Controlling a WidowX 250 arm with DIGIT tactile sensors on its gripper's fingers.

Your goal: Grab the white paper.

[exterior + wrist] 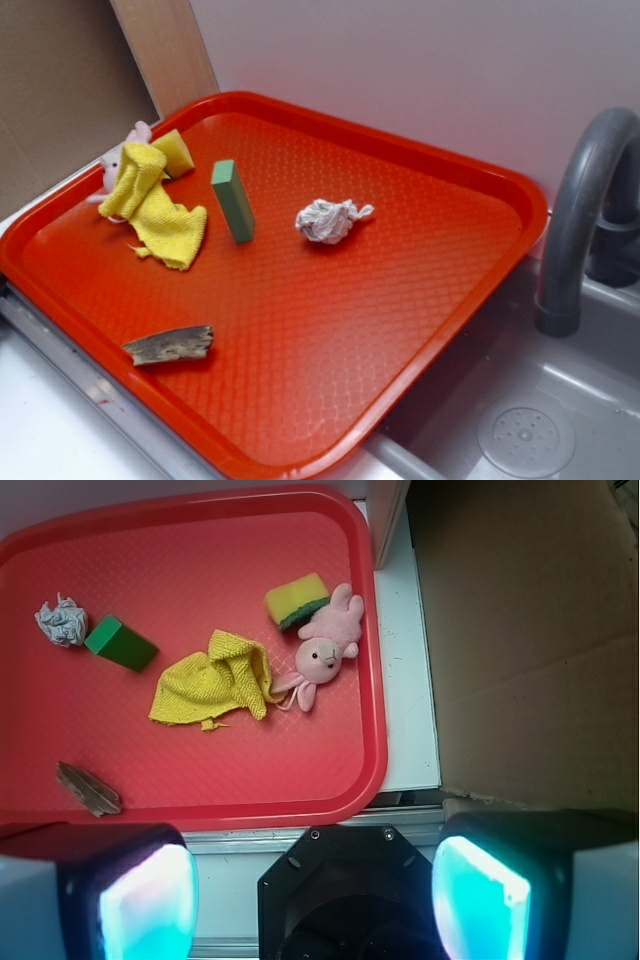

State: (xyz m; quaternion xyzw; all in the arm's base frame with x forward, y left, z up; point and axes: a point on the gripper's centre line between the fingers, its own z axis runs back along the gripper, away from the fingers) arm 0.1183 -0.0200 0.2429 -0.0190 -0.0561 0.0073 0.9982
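Next, my gripper grabs the paper by its crumpled body [324, 222], to get hold of the white paper from the red tray [300, 330].
The white paper [328, 220] is a small crumpled wad with grey creases, lying near the middle of the red tray [300, 330]. In the wrist view the white paper [62, 621] sits at the far left of the red tray [370, 680], beside a green block [120, 643]. My gripper [315, 895] hangs high above the counter off the tray's edge, far from the paper. Its two fingers stand wide apart with nothing between them. The gripper does not show in the exterior view.
On the tray lie a green block [233, 200], a yellow cloth [155, 205], a yellow-green sponge [175, 152], a pink plush rabbit [325, 650] and a piece of bark [170, 345]. A grey sink [520, 420] with a faucet [580, 220] is to the right. Brown cardboard [530, 640] borders the counter.
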